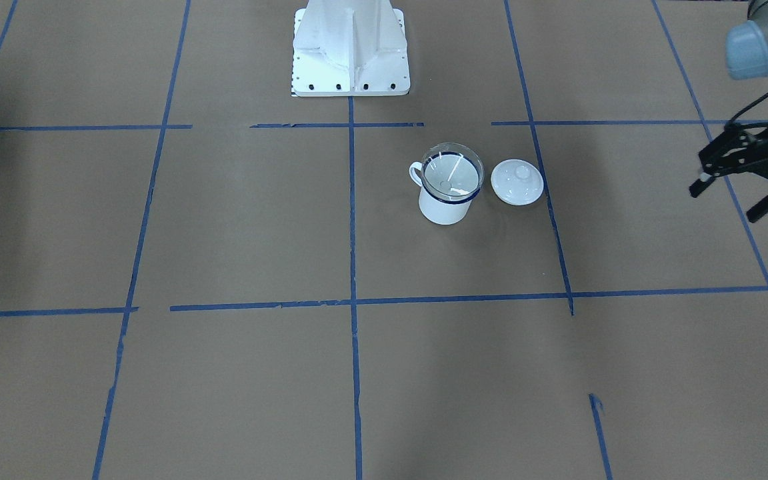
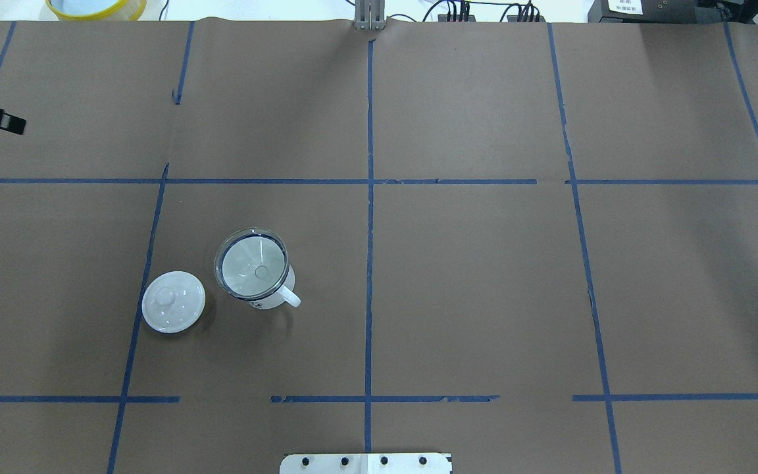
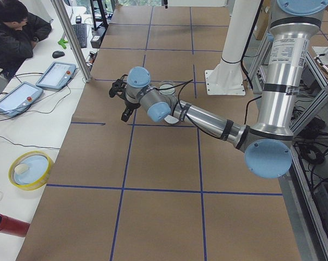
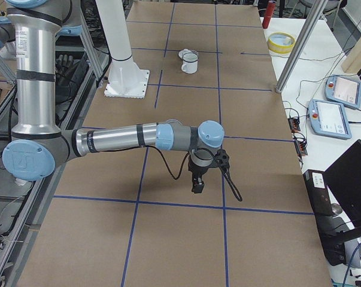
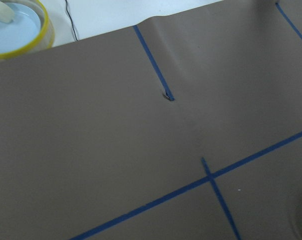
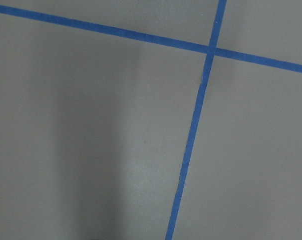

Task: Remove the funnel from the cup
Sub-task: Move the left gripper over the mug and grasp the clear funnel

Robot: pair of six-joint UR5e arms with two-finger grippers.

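Note:
I should next grab the funnel by its clear rim [image 1: 481,165] with my left gripper to remove it. The rim stands free while the funnel's spout is down inside the white mug [image 1: 443,211].
The clear funnel [image 1: 452,175] sits in the mouth of the white mug with a dark blue rim [image 1: 444,210], its spout pointing down inside. In the overhead view the funnel [image 2: 252,263] covers the mug [image 2: 266,303], whose handle points to the lower right. My left gripper [image 1: 727,200] hangs open and empty far off to the mug's side, above the table. Only one of its fingertips [image 2: 12,123] shows at the overhead view's left edge. My right gripper [image 4: 198,179] shows only in the exterior right view, far from the mug [image 4: 190,62]; I cannot tell its state.
A white domed lid with a knob [image 1: 517,181] [image 2: 173,301] lies beside the mug, on the side toward my left gripper; overhead it is left of the mug. The robot's white base [image 1: 351,53] stands behind. A yellow-rimmed bowl [image 2: 96,6] sits beyond the table's far edge.

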